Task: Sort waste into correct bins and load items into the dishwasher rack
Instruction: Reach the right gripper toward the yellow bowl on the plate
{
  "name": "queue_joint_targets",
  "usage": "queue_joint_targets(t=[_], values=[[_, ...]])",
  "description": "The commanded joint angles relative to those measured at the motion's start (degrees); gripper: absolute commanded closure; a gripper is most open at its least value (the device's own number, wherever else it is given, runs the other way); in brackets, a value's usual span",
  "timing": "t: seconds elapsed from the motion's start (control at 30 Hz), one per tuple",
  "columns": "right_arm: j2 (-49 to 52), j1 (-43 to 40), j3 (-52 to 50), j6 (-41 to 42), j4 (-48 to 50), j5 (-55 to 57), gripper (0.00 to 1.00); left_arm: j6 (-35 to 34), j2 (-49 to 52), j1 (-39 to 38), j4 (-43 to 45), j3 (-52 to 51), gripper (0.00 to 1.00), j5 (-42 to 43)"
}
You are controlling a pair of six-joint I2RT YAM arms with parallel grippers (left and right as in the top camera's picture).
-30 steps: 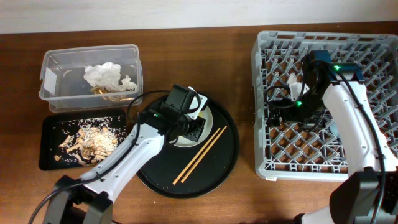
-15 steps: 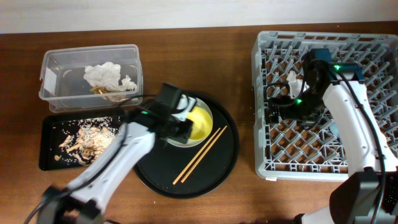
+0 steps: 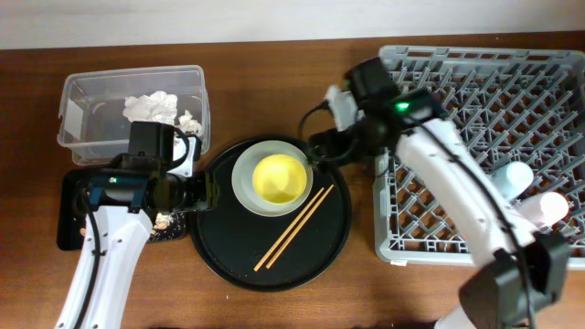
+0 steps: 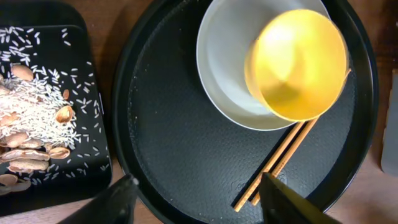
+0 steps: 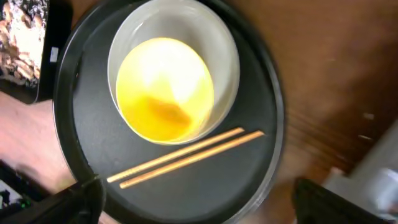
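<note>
My right gripper grabs the small yellow bowl by its rim next, which leaves the bowl's body free to load tilted into the dishwasher rack.
A small yellow bowl sits in the pale grey-green plate on the round black tray. The wooden chopsticks lie beside them. My left gripper hangs open over the tray's left edge with nothing between its fingers. My right gripper stands open at the tray's upper right, also empty. From the right wrist the bowl and chopsticks lie straight ahead. White tissue lies in the clear tub. Food scraps cover the flat black tray.
The grey dishwasher rack fills the right side, with a blue cup and a pink cup near its right wall. My right arm reaches across the rack's left wall. My left arm covers part of the flat black tray.
My left gripper has opened and drawn back left off the plate, leaving the yellow bowl in it. My right arm has swung out of the rack to the round tray.
</note>
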Motion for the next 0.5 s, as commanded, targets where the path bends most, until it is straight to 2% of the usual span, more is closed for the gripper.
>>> queue_joint_targets(t=[0.0, 0.2, 0.4, 0.47], values=[[5.57, 3.61, 1.01, 4.24, 1.75, 0.52, 0.12, -0.20, -0.70, 0.17, -0.04, 0.72, 0.31, 0.66], [15.47, 5.18, 1.01, 10.91, 5.42, 0.48, 0.33, -0.20, -0.70, 0.17, -0.04, 0.72, 0.30, 0.66], [19.65, 5.18, 1.01, 10.95, 7.52, 0.52, 0.50, -0.20, -0.70, 0.17, -0.02, 0.70, 0.30, 0.66], [20.35, 5.18, 0.98, 10.93, 7.69, 0.74, 0.59, -0.20, -0.70, 0.20, -0.02, 0.70, 0.30, 0.66]])
